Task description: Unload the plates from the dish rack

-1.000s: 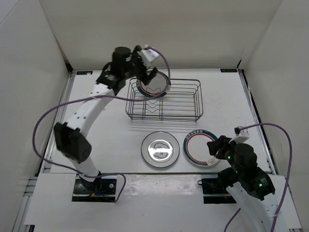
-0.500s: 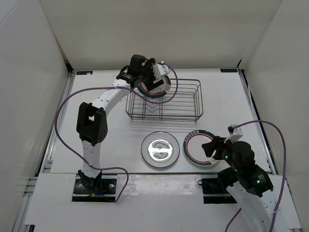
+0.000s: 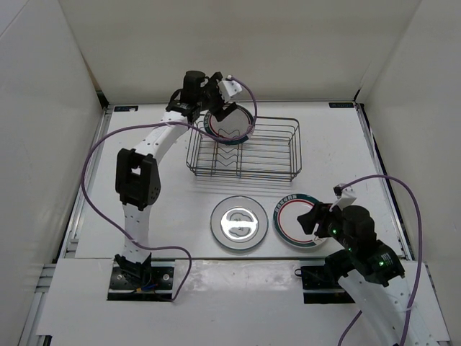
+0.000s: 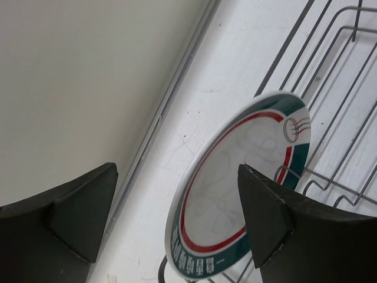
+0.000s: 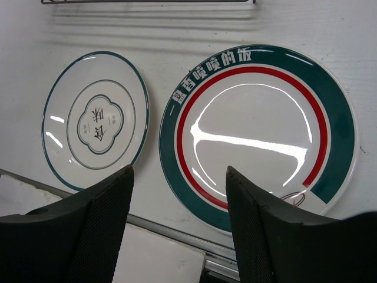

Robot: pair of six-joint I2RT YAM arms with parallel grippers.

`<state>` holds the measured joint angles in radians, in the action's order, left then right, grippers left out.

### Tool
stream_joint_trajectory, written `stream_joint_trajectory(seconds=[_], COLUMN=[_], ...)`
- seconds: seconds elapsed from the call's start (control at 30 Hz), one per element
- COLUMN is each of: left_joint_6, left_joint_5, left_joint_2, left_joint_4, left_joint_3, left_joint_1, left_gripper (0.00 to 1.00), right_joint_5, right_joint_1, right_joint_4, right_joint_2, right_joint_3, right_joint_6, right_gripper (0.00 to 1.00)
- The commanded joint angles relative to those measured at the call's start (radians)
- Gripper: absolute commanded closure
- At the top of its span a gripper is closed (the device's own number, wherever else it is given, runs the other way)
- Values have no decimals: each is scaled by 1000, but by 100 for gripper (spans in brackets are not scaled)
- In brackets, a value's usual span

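My left gripper's fingers are wide apart beside the plate's rim, so the plate would stay in the rack [image 3: 277, 155] if I lifted it now.
A white plate with red and teal rim rings [image 3: 232, 126] stands upright at the far left end of the silver wire dish rack [image 3: 277, 155]. My left gripper [image 3: 223, 114] is open above it. In the left wrist view the plate [image 4: 235, 183] stands between my two dark fingers [image 4: 82, 212], and I see no contact. A second red and teal plate [image 3: 294, 216] and a grey-rimmed plate with a grey centre motif [image 3: 239, 223] lie flat on the table in front of the rack. My right gripper [image 3: 312, 222] is open and empty over the near edge of the red and teal plate [image 5: 259, 130].
The rack's upright dividers [image 3: 229, 155] stand in its left half. White walls enclose the table on three sides. A metal rail [image 5: 177, 233] runs along the near table edge below the right gripper. The grey-rimmed plate [image 5: 94, 118] lies left of it.
The left arm has swung its elbow in, and its gripper has stayed open over the plate in the rack. The right gripper has barely moved. No plate has shifted.
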<state>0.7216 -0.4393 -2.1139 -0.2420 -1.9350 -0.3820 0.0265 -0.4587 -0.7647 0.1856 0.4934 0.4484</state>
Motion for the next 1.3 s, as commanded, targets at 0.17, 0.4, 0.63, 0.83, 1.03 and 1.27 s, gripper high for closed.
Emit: stream_joint_trajectory(seconds=[0.17,0.4,0.63,0.83,1.03,1.27], left_joint_6=[15,1,-27,-21,15,65], left_joint_5=[-92,-90,-49,-27,31,117], left_joint_2=[-52,-72,-11,29,72,135], left_joint_4=[56,73,263,253,254,259], left_joint_3=[-53,-24,145,214,254,280], left_joint_1=[-18,-8,-15,-32,-64,-103], left_gripper=[6,26,43,58,72,88], right_joint_5=[-16,-13,4,10,9,6], right_joint_1=[-3,0,-1,-3,-3,-5], right_joint_4=[38,30,18,15,21,18], right_joint_2=[9,6,3,6,12,11], right_joint_3=[5,8,11,14,13,14], right_joint_6=[-22,-14,-2,-2,-4,-2], right_gripper=[33,32,30,29,28,26])
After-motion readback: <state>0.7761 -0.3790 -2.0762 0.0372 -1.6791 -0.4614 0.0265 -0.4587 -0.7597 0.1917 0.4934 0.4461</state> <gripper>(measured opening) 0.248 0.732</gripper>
